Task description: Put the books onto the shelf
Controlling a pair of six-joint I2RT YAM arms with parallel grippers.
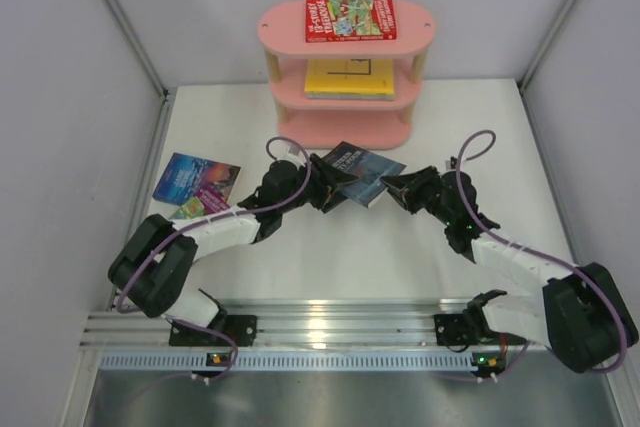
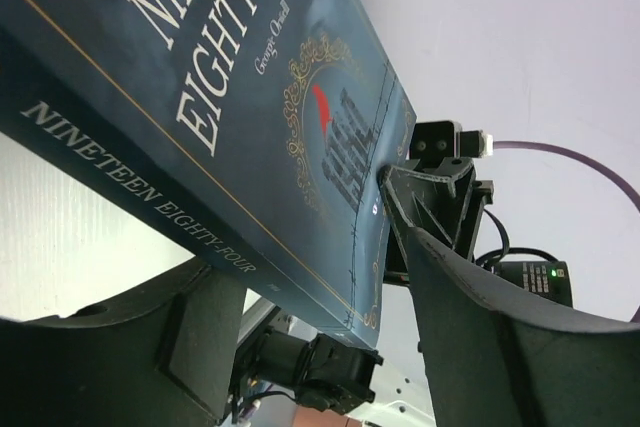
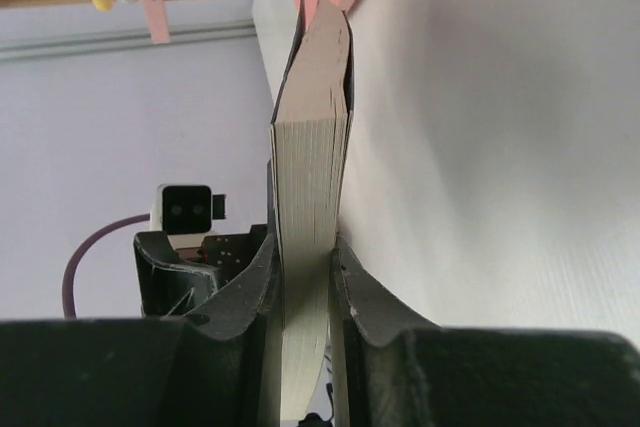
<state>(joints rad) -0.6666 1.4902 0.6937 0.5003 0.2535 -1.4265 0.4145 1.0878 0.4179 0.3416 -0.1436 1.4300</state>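
Note:
Next, my left gripper grabs the dark navy book by the end of its spine [image 2: 322, 312], so the book's page edge stays free to enter the shelf.
The dark navy book [image 1: 362, 172] with the white title hangs just above the table in front of the pink shelf [image 1: 285, 35]. My right gripper [image 1: 393, 185] is shut on its right edge; in the right wrist view both fingers press the page block [image 3: 310, 177] at the gripper [image 3: 303, 247]. At the book's left end my left gripper [image 1: 325, 190] is open, and its fingers stand apart on either side of the book [image 2: 200, 97] with gaps showing. A red book [image 1: 350, 19] lies on the shelf's top board and a yellow book [image 1: 348, 78] on the middle one.
A blue book [image 1: 195, 177] and a purple one [image 1: 200, 204] lie on the table at the left, beside my left arm. Enclosure walls stand close on both sides. The shelf's bottom board [image 1: 340, 130] sits just behind the held book.

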